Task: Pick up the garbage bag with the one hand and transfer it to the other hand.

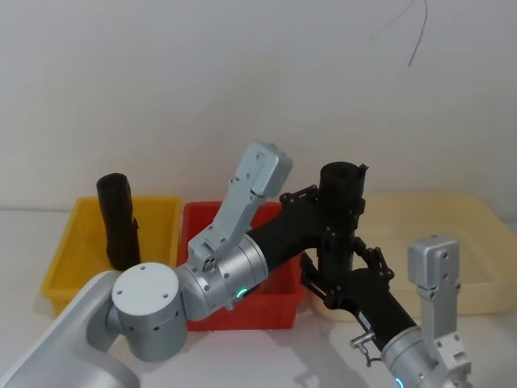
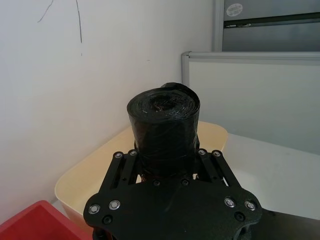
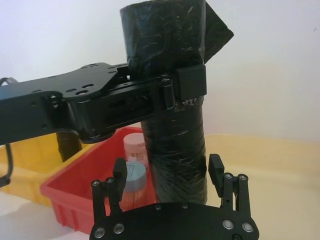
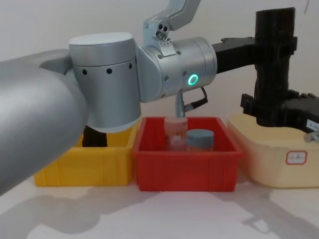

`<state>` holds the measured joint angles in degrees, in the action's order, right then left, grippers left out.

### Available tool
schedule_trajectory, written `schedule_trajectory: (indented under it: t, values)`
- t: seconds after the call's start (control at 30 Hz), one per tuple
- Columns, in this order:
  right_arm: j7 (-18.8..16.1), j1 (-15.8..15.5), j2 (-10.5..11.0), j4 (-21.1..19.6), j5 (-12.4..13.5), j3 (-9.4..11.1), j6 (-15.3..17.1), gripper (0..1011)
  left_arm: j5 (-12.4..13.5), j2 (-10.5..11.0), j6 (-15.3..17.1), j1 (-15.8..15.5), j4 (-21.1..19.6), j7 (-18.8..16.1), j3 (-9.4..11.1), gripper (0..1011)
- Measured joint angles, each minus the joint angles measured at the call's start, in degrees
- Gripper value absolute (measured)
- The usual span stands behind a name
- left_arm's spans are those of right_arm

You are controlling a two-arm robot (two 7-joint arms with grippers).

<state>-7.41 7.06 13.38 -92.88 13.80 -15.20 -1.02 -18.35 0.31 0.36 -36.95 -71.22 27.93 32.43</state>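
Observation:
My right gripper should take over the garbage bag (image 3: 175, 140) from my left gripper next. It should grab the bag by its lower part (image 3: 176, 170).
The garbage bag (image 1: 341, 182), a tight black roll, is held upright in the air above the cream tub. My left gripper (image 1: 340, 212) is shut on its upper half, with a finger (image 3: 190, 82) pressed against its side. Lower down, my right gripper (image 3: 168, 172) is open with a finger on either side of the bag (image 3: 175, 140); one finger (image 3: 216, 170) is almost on it and the other (image 3: 120, 172) stands apart. From the chest, the bag (image 4: 274, 25) rises out of my right gripper (image 4: 273, 107).
A yellow bin (image 1: 69, 259) at the left holds a second, creased black roll (image 1: 118, 222). The red bin (image 4: 187, 167) in the middle holds two jars (image 4: 175, 132) (image 4: 200, 139). A cream tub (image 4: 266, 159) stands at the right. A white wall is close behind.

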Motion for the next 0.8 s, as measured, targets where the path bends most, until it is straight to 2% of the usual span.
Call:
schedule_trajectory:
  t: [0.17,0.33,0.6,0.7,0.8]
  values:
    - [0.0,1.2,-0.5,1.4,-0.8,0.1,-0.3,1001,0.0,0.0,0.0,0.0,0.0,0.0,0.0,451]
    - [0.2,2.2,-1.2,2.5,-1.3,0.2,-0.3,945,0.0,0.0,0.0,0.0,0.0,0.0,0.0,451]
    - [0.3,2.9,-2.2,3.4,-1.4,0.7,-0.3,725,0.0,0.0,0.0,0.0,0.0,0.0,0.0,451]
    - [0.2,3.1,-2.6,3.6,-1.3,0.9,-0.3,592,0.0,0.0,0.0,0.0,0.0,0.0,0.0,451]
    - [0.1,3.1,-2.8,3.7,-1.2,1.0,-0.3,563,0.0,0.0,0.0,0.0,0.0,0.0,0.0,451]
